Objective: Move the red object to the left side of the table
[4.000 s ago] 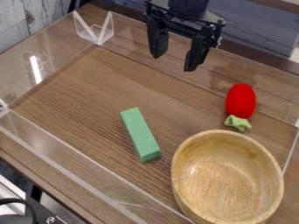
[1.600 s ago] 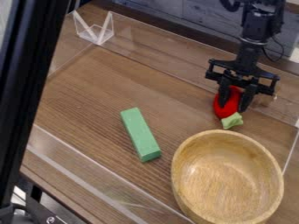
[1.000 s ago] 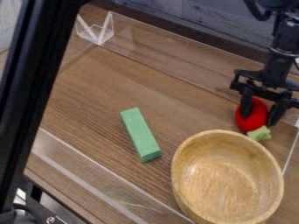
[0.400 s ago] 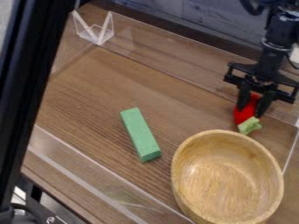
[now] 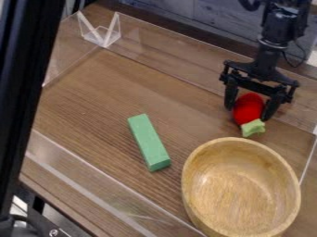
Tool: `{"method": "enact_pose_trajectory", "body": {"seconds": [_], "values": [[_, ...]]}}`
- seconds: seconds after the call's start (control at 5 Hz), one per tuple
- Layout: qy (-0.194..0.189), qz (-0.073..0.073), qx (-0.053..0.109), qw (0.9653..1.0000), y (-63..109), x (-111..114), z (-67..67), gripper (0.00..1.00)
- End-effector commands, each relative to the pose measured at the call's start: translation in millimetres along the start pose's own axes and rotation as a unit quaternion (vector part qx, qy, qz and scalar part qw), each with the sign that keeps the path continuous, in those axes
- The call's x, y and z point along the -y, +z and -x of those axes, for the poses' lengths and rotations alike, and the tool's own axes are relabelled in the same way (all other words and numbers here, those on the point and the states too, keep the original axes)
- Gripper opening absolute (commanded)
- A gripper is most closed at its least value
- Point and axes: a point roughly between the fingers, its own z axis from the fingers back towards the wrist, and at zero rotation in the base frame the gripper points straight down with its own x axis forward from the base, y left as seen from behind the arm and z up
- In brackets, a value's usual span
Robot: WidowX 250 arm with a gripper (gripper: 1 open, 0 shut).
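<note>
My gripper should next grab the red toy fruit by its round body [image 5: 249, 110] to move it to the table's left side.
The red object [image 5: 251, 107] is a small red toy fruit lying on the table [image 5: 136, 83] at the right. Its light green leafy end [image 5: 254, 129] points toward the bowl. My gripper [image 5: 255, 100] points straight down over it, open. One dark finger [image 5: 231, 96] stands left of the fruit and the other to its right, so the fruit sits between them. Whether the fingers touch it I cannot tell.
A round light wooden bowl [image 5: 242, 190] sits at the front right, just below the fruit. A long green block [image 5: 148, 142] lies near the table's middle. Clear acrylic walls [image 5: 87, 176] border the table, with a clear stand [image 5: 99, 30] at the back left. A dark bar [image 5: 25, 93] crosses the left foreground.
The gripper and the red fruit have shifted left along the table's right side. The jaws, narrow on the fruit a moment ago, now stand wide.
</note>
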Motion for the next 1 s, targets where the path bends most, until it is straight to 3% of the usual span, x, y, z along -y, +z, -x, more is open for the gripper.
{"method": "enact_pose_trajectory", "body": {"seconds": [0.0, 0.2, 0.4, 0.6, 0.8], "values": [[-0.003, 0.014, 0.041, 0.9991, 29.0, 1.1, 0.3, 0.0], [0.01, 0.025, 0.044, 0.9987, 52.9, 1.6, 9.8, 0.0], [0.04, 0.043, 0.062, 0.9963, 93.0, -5.7, 21.4, 0.0], [0.103, 0.059, 0.074, 0.9901, 116.9, -44.8, 28.3, 0.0], [0.169, 0.068, 0.08, 0.9801, 130.9, -93.5, 32.6, 0.0]]}}
